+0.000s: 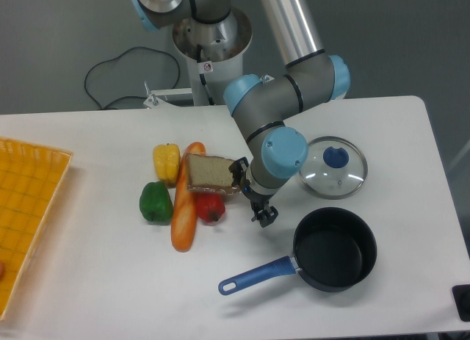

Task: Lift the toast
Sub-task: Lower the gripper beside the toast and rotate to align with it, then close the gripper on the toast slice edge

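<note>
The gripper picks up the toast by its crust edge [232,177] beside the red pepper [210,207] next.
The toast [211,173] is a brown slice with a darker crust. It lies propped on the long orange loaf [183,208] and the red pepper [210,207], left of centre on the table. My gripper [252,193] hangs low just to the right of the toast's right edge, turned on its side. Its two dark fingers stand apart: one fingertip [239,168] is by the toast's upper right corner and the other is lower, over bare table. Nothing is between them.
A yellow pepper [166,162] and a green pepper [155,201] lie left of the loaf. A glass lid [332,167] with a blue knob and a black saucepan [334,250] with a blue handle are at the right. A yellow basket [29,208] stands at the left edge.
</note>
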Robot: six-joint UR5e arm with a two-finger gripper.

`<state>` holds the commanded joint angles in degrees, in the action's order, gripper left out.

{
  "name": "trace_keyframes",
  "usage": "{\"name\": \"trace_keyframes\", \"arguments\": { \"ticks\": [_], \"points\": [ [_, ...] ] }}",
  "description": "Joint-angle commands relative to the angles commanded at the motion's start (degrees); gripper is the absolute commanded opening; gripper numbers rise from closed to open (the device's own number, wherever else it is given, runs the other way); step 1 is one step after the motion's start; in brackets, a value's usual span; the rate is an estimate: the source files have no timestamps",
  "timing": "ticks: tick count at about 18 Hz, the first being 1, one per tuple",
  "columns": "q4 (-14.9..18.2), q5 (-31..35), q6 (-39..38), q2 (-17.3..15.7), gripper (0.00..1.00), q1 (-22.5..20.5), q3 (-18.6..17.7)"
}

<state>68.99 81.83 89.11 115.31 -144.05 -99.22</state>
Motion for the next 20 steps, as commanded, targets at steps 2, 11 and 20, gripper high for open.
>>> {"name": "trace_keyframes", "arguments": {
  "ticks": [2,11,20],
  "points": [
    [0.3,-0.1,0.2,0.0,1.0,0.4,-0.6],
    [4.2,-0.1,0.2,-0.3,1.0,1.1,-0.8],
    [6.2,0.1,0.3,-0.6,0.96,2.5,-1.0]
  ]
}}
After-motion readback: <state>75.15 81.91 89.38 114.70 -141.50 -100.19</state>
